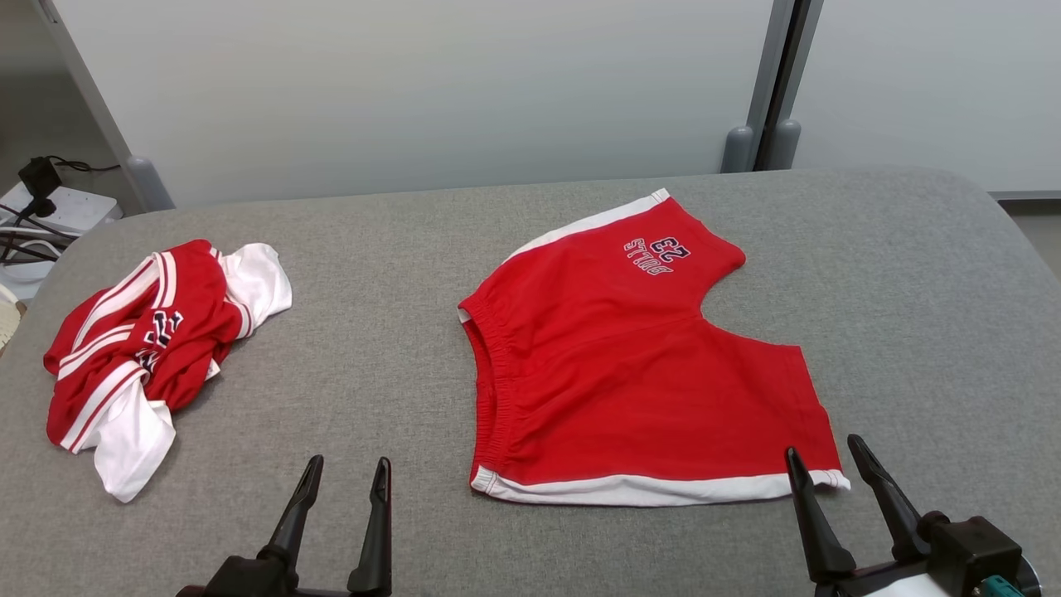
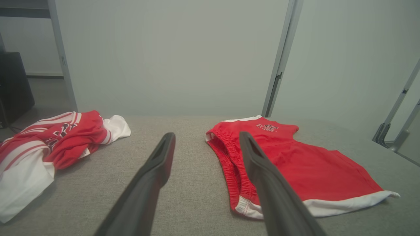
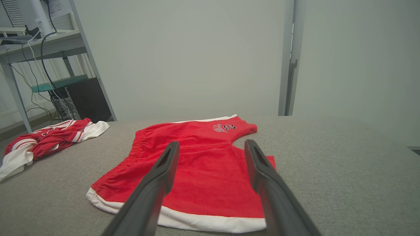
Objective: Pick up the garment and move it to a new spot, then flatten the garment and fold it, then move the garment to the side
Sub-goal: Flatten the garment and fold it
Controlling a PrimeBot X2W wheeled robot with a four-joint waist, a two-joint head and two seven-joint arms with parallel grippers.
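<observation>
My left gripper is going to grab the shorts next by the white-striped waistband corner (image 1: 483, 479), because the gathered waistband edge (image 1: 484, 388) gapes up while the legs of the shorts lie flat.
A pair of red shorts (image 1: 613, 373) with white side stripes lies spread flat on the grey table, right of centre, its waistband to the left and a printed number at the far leg. A crumpled red and white jersey (image 1: 149, 348) sits in a heap at the table's left. My left gripper (image 1: 348, 462) stands open near the front edge, between the two garments, holding nothing. My right gripper (image 1: 822, 446) is open too, its fingertips at the near right corner of the shorts' white hem. The left wrist view has the left gripper (image 2: 206, 133) with the shorts (image 2: 302, 164) and jersey (image 2: 65, 141) to either side; the right gripper (image 3: 212, 142) points over the shorts (image 3: 203, 173).
The grey padded table (image 1: 912, 290) has rounded far corners. Pale partition panels with grey posts (image 1: 763, 141) stand behind it. A power strip with cables (image 1: 58, 207) lies off the table's left edge, and a desk (image 3: 49, 42) stands beyond it.
</observation>
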